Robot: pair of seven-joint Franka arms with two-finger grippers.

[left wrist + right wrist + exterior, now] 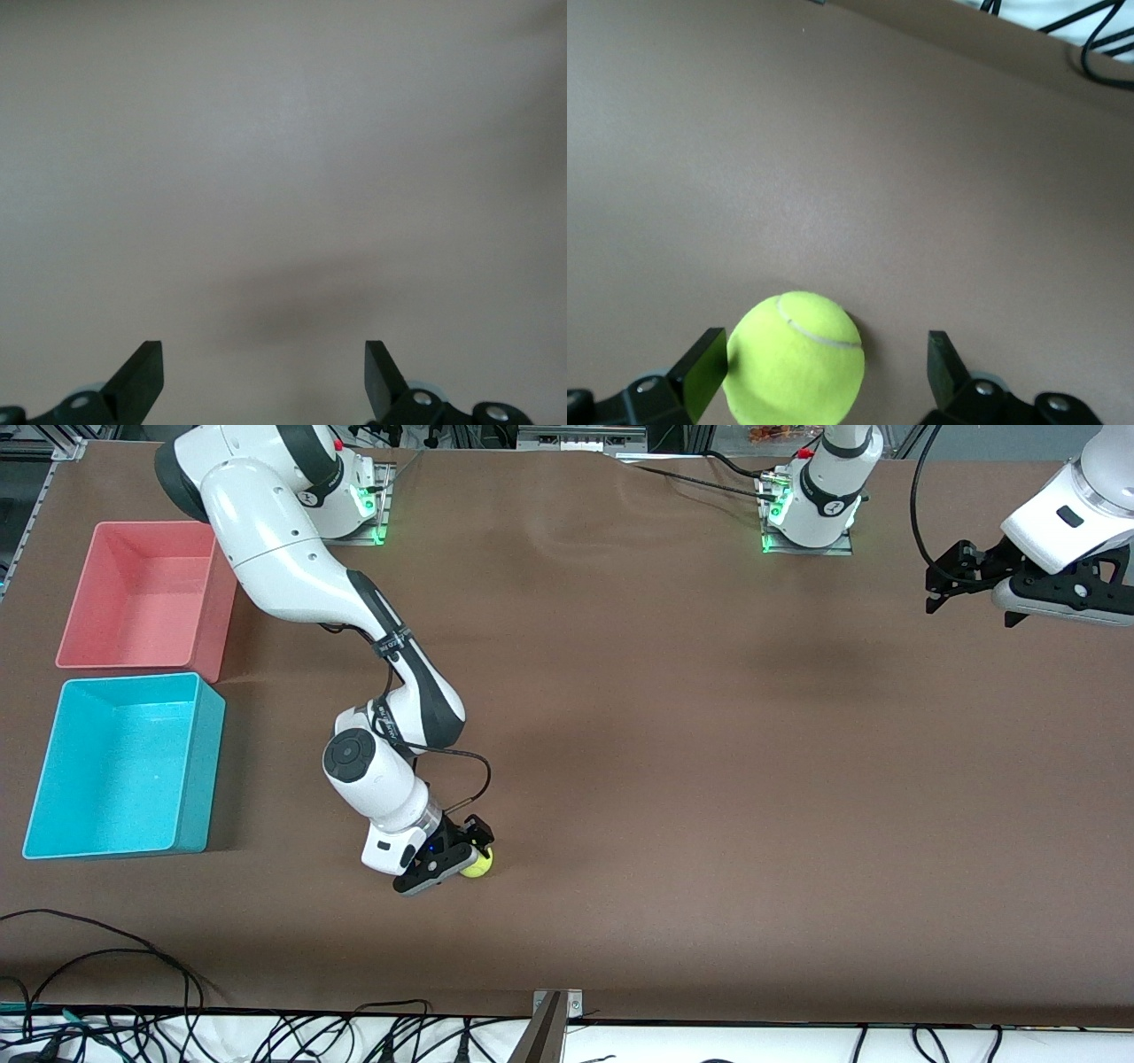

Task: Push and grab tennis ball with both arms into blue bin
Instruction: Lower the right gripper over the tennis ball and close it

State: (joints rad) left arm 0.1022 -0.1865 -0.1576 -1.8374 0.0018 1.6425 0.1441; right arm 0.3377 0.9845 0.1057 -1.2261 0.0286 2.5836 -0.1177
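The yellow-green tennis ball needs to get into the blue bin. My right gripper will next grab the yellow-green tennis ball around its round body (pixel 478 864) (pixel 794 363).
The yellow-green tennis ball (pixel 478 863) rests on the brown table, well apart from the blue bin (pixel 202 766) and toward the left arm's end from it. My right gripper (pixel 459 857) is down at the table, open, with the ball (pixel 796 359) between its fingers. The ball lies against one finger (pixel 702 367), and a gap separates it from the other. My left gripper (pixel 970 607) hangs open and empty above the table at the left arm's end; the left wrist view shows only bare table between its fingers (pixel 142 372).
A pink bin (pixel 213 615) stands beside the blue bin, farther from the front camera. Cables (pixel 106 957) lie along the table's front edge, and a metal bracket (pixel 556 1005) sits at that edge's middle.
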